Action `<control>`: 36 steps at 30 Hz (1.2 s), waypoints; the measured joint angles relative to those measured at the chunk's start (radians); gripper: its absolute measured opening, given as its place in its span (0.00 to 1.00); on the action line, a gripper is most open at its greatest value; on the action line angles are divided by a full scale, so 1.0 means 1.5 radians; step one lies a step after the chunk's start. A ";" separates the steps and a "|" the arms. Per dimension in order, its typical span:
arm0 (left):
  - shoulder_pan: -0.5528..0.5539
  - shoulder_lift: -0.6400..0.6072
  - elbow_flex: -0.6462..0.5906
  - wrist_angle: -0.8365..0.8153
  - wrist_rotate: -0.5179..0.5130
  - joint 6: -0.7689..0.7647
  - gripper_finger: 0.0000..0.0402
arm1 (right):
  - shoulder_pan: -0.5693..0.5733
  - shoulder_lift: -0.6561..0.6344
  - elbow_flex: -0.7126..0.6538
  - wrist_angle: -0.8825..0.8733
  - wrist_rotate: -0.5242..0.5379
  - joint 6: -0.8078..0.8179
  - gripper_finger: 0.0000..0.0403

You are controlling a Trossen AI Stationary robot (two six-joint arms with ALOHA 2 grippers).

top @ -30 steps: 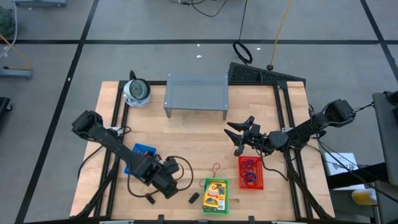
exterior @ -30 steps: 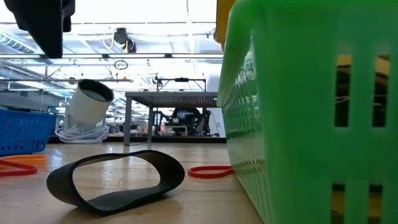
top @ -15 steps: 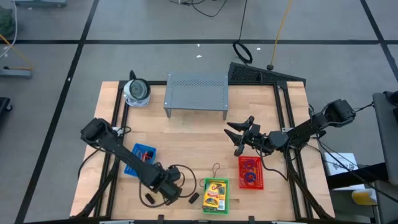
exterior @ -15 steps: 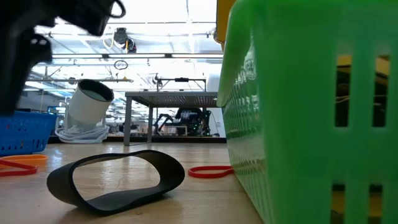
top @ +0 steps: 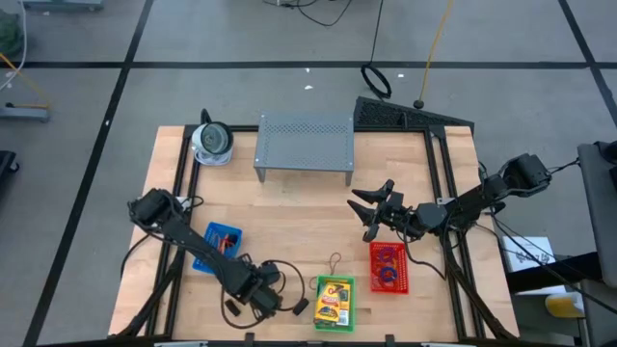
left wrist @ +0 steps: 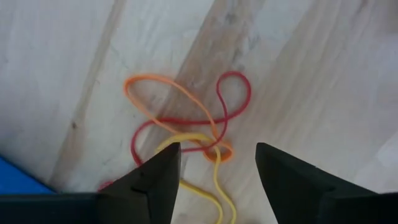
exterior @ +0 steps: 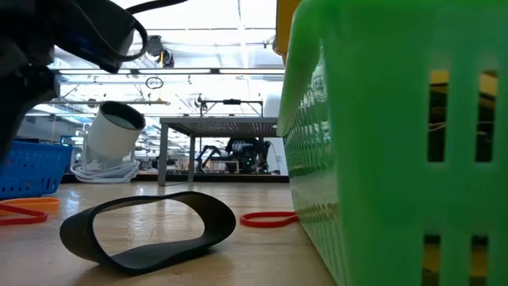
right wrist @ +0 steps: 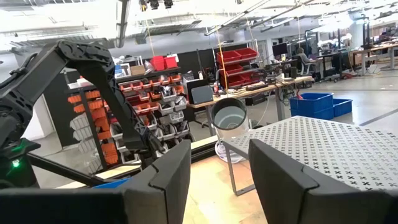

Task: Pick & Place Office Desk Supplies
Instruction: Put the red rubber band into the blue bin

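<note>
My left gripper should next move the tangle of rubber bands to the table just beyond the green basket, so it should grab the tangle by its crossing parts.
My left gripper [top: 256, 292] points down near the table's front edge, open. In the left wrist view [left wrist: 217, 152] its fingers stand above a tangle of orange, red and yellow rubber bands [left wrist: 186, 134] lying flat on the wood. In the high view the gripper hides that tangle. A green basket [top: 335, 302] holds yellow-orange crayon boxes. One black band loop lies beside it and another [top: 231, 308] black thing lies left of the gripper. My right gripper [top: 371, 207] waits open above the table's middle right, its fingers [right wrist: 217, 168] holding nothing.
A blue basket [top: 220, 241] lies left of my left gripper and a red basket [top: 388, 267] with rubber bands lies on the right. A black band loop [exterior: 151, 230] and a red band [exterior: 266, 218] lie on the wood. A grey perforated shelf [top: 304, 143] and a round white-grey object [top: 212, 142] stand at the back.
My left arm has come down and moved toward the table's near edge. In the low view it has dropped from the top left corner further into the picture. My right arm has kept still.
</note>
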 joint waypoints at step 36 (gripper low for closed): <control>0.029 -0.001 -0.068 0.086 0.032 0.043 0.54 | -0.035 0.000 0.000 -0.069 0.000 0.052 0.39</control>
